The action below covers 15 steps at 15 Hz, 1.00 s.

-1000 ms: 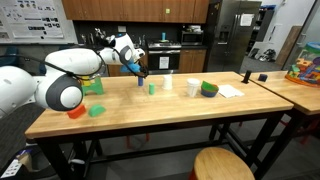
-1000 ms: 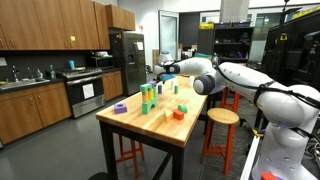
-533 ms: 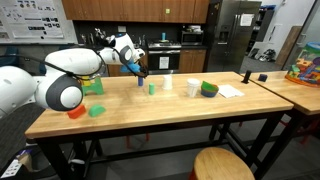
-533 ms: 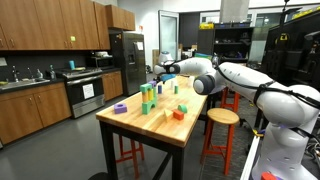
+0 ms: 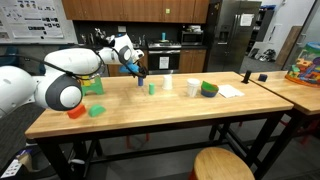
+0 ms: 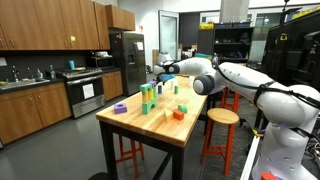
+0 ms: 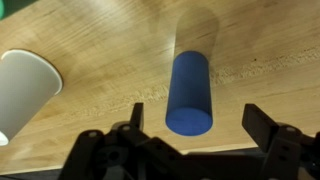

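My fingers are level with the sides of the blue cylinder's near end (image 7: 188,117) and closing now would catch it, so my gripper closes on it next.
A blue cylinder (image 7: 190,92) stands upright on the wooden table (image 7: 260,60), seen in the wrist view between my two fingers. My gripper (image 7: 194,122) is open, with a finger on each side of the cylinder and a gap on both sides. In both exterior views the gripper (image 5: 139,72) (image 6: 154,74) hovers at the far edge of the table, over the small blue cylinder (image 5: 140,82). A white paper cup (image 7: 22,88) stands to the left of the cylinder in the wrist view.
On the table are a small green block (image 5: 152,88), a white cup (image 5: 193,87), a green bowl (image 5: 208,89), white paper (image 5: 230,91), an orange piece (image 5: 76,112), a green piece (image 5: 97,110), a purple ring (image 6: 120,108) and stacked green blocks (image 6: 147,97). A stool (image 5: 222,163) stands in front.
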Tool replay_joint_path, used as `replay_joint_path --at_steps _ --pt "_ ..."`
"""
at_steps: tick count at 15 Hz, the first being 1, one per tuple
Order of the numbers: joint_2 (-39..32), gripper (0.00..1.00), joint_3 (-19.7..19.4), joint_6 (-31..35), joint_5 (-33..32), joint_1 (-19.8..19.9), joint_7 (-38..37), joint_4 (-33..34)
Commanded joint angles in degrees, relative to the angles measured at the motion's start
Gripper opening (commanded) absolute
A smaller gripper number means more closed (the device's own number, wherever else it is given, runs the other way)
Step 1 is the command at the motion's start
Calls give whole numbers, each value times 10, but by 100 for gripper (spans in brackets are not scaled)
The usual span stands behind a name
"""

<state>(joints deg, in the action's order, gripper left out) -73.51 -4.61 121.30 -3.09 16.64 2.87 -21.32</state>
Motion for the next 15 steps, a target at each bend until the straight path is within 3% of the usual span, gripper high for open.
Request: replay_joint_path --at_steps 1,9,15 --pt "3 74 3 -14 4 -5 11 1" --pt "4 16 2 -14 4 -8 10 1" --pt "19 16 3 -12 5 5 22 -5"
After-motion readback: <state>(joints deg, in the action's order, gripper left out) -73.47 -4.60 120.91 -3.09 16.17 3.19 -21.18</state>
